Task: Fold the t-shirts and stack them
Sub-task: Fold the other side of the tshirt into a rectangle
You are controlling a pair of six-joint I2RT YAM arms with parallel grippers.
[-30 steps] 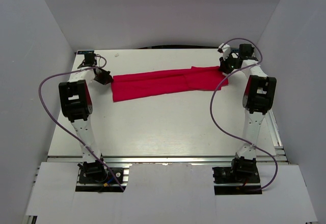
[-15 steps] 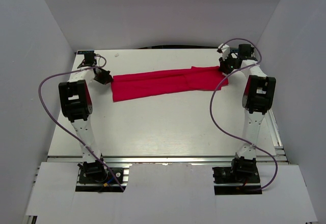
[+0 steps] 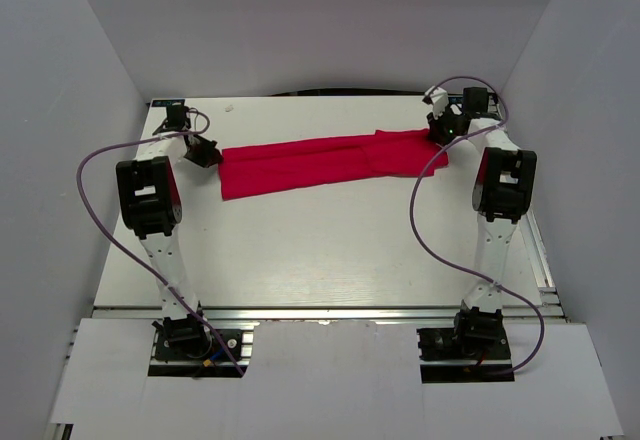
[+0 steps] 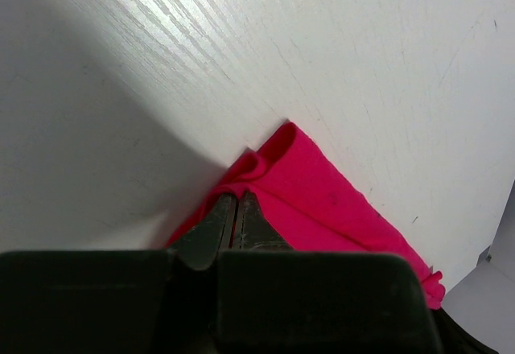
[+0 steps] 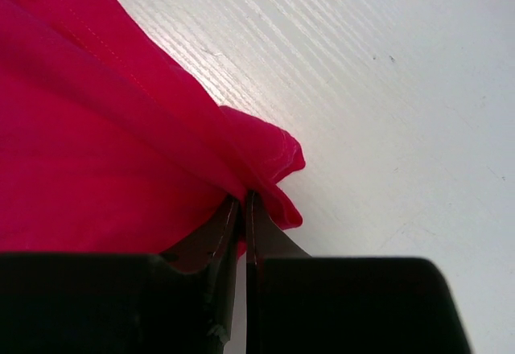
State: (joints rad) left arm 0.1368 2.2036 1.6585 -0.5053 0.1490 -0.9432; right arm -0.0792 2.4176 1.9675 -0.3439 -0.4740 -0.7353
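My left gripper should open: the folded t-shirt is flat, its pinched end low.
The red t-shirt (image 3: 320,160) lies folded into a long narrow band across the far part of the white table (image 3: 320,250). My left gripper (image 3: 207,153) is at the band's left end, shut on a pinch of its red cloth (image 4: 298,185). My right gripper (image 3: 440,132) is at the band's right end, shut on a bunched corner of the cloth (image 5: 257,161). The white neck label does not show.
Grey enclosure walls stand close on the left (image 3: 60,140), right (image 3: 590,140) and back. Purple cables (image 3: 95,210) loop from both arms over the table sides. A metal rail (image 3: 330,312) runs along the near edge.
The right gripper has shifted slightly toward the far left at the shirt's right end. The shirt and left arm look unchanged.
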